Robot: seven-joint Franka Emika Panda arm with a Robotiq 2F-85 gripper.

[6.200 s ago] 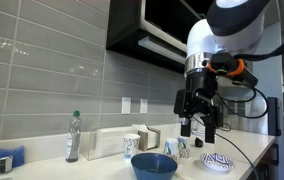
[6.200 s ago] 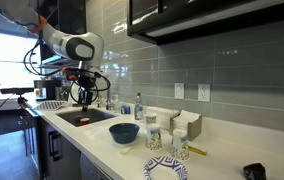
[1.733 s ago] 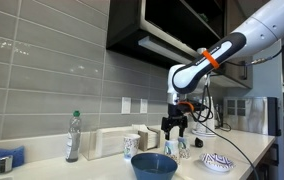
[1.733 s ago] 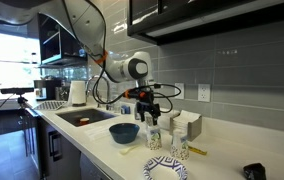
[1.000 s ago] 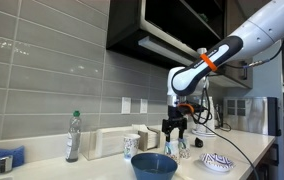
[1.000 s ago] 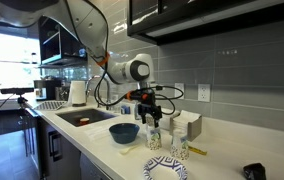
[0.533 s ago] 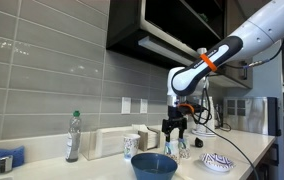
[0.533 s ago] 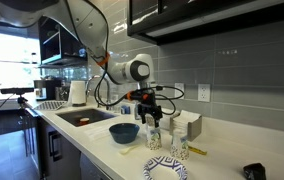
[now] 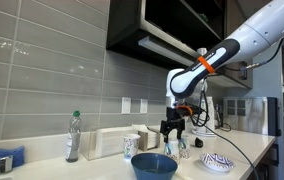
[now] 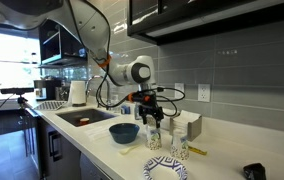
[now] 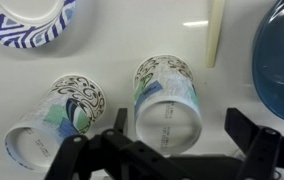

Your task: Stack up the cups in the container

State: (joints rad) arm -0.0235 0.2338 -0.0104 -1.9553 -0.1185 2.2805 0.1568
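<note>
I should grab the middle cup near its upturned base next. Its rim then stays free to stack.
Two small white cups with blue pattern stand bottom-up on the white counter in the wrist view, one in the middle [image 11: 165, 85] and one to its left [image 11: 60, 118]. My gripper [image 11: 180, 130] is open and hovers right above the middle cup, one finger on each side, not touching. In both exterior views the gripper [image 9: 172, 129] [image 10: 154, 115] hangs just over the cups [image 9: 172, 150] [image 10: 153, 139]. Another cup [image 9: 131, 146] stands apart, by the white container [image 9: 107, 142].
A wide dark-blue bowl [image 9: 154, 165] [image 10: 124, 132] [image 11: 282, 60] and a shallow blue-striped bowl [image 9: 218, 162] [image 10: 167, 168] [image 11: 27, 20] flank the cups. A cream stick [image 11: 214, 35] lies near them. A bottle [image 9: 73, 137], a sink [image 10: 82, 118] and the tiled wall are nearby.
The arm has swung from over the sink to above the cups. Over the last second it has barely moved; the fingers stay open.
</note>
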